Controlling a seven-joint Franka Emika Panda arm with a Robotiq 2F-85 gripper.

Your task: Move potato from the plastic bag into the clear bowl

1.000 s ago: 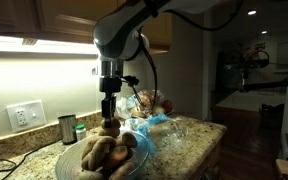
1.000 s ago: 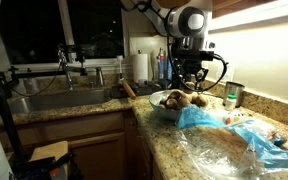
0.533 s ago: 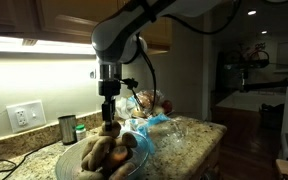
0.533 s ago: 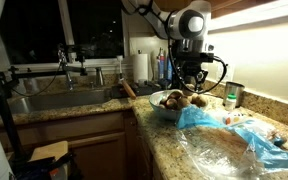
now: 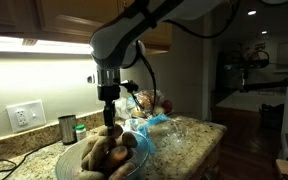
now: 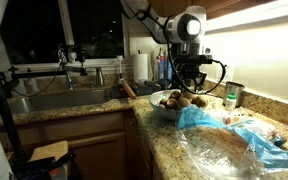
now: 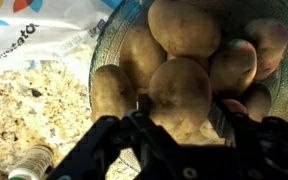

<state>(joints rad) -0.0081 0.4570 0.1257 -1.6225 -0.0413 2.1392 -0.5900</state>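
Note:
I can open my gripper now. The potato (image 7: 179,98) is low over the heaped potatoes inside the clear bowl's rim, so it would settle.
My gripper (image 7: 181,112) is shut on a brown potato (image 7: 179,98), which sits between the two fingers in the wrist view. It hangs just over the clear bowl (image 7: 95,62), where several other potatoes lie heaped. In both exterior views the gripper (image 5: 108,122) (image 6: 189,92) points straight down at the pile inside the bowl (image 5: 68,160) (image 6: 156,108). The plastic bag (image 5: 156,124) (image 6: 236,138) lies crumpled and bluish on the counter beside the bowl, with potatoes showing through it at the back. Its printed white film (image 7: 34,30) fills the wrist view's top left.
A small dark metal cup (image 5: 66,128) (image 6: 231,97) and a green-capped bottle (image 5: 80,131) stand close to the bowl. A sink (image 6: 54,100) with a faucet lies beyond the counter corner. The granite counter (image 5: 189,140) ends at an edge past the bag.
The arm has shifted only very slightly above the bowl. The grip on the potato looks unchanged.

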